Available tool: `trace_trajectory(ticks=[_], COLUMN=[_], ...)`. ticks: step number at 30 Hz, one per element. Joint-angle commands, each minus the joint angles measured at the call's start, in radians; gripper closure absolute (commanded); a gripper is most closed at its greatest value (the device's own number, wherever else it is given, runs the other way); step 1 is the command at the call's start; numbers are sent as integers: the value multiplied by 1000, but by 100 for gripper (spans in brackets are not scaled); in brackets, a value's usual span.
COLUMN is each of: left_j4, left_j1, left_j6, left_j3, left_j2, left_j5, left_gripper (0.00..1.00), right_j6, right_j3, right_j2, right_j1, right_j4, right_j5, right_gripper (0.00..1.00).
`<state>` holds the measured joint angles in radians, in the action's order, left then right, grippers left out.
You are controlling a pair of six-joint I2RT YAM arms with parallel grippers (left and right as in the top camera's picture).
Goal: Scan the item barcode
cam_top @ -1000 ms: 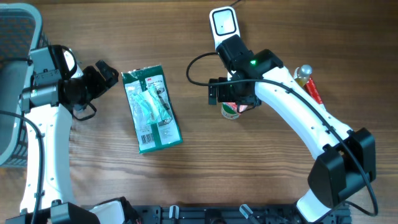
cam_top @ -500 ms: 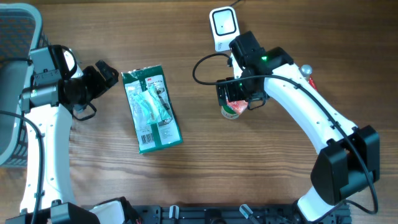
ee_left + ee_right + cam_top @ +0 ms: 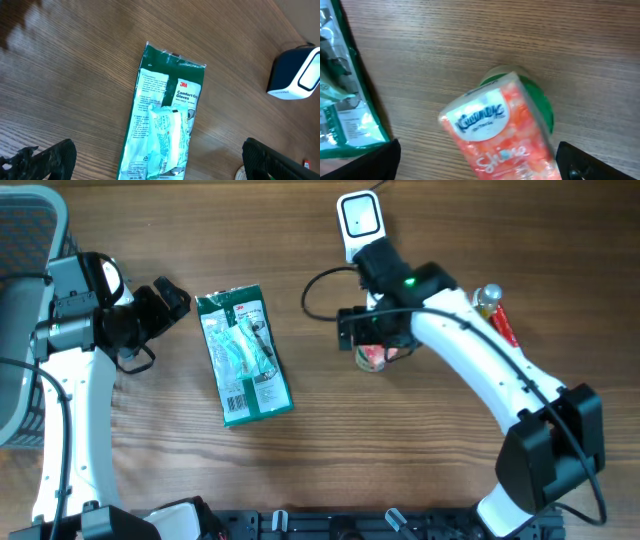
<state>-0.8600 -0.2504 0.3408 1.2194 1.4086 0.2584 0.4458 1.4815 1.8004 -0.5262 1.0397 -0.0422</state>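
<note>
The long sides of the orange tissue pack (image 3: 500,132) roughly face the open fingers, so the right gripper will pick the pack up by its long sides next.
A white barcode scanner (image 3: 358,220) stands at the back of the table, and it also shows in the left wrist view as a scanner (image 3: 295,72) at the right edge. Right under my right gripper (image 3: 372,340) is an orange tissue pack, with a round green-lidded container under it. The right gripper (image 3: 479,149) is open, its fingers wide on either side of the tissue pack and clear of it. A green glove pack (image 3: 245,358) lies flat at centre left, barcode (image 3: 237,398) facing up. My left gripper (image 3: 170,298) hangs open to its left.
A small bottle with a round cap (image 3: 488,298) lies by a red item (image 3: 505,325) at the right. A grey plastic basket (image 3: 25,240) fills the far left edge. In the left wrist view the glove pack (image 3: 165,115) lies between that gripper's fingers (image 3: 47,159).
My right arm swung a little to the right and then came back left over the orange tissue pack. The left arm and the glove pack have stayed still.
</note>
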Motion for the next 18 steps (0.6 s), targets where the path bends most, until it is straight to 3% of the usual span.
trace_trajectory(ticks=[1, 5, 18], left_j4=[2, 3, 3], left_j1=[2, 2, 2], left_j6=[-20, -20, -20], left_j3=[8, 8, 8], left_j2=[-5, -5, -5], left_j5=[-6, -6, -6], left_gripper=[0, 0, 0], right_j6=[177, 257, 50], right_j3=[-5, -5, -36], right_j2=[-22, -22, -18], right_j1=[-47, -50, -60], right_j4=[24, 38, 5], right_j5=[205, 229, 198], right_gripper=[0, 0, 0])
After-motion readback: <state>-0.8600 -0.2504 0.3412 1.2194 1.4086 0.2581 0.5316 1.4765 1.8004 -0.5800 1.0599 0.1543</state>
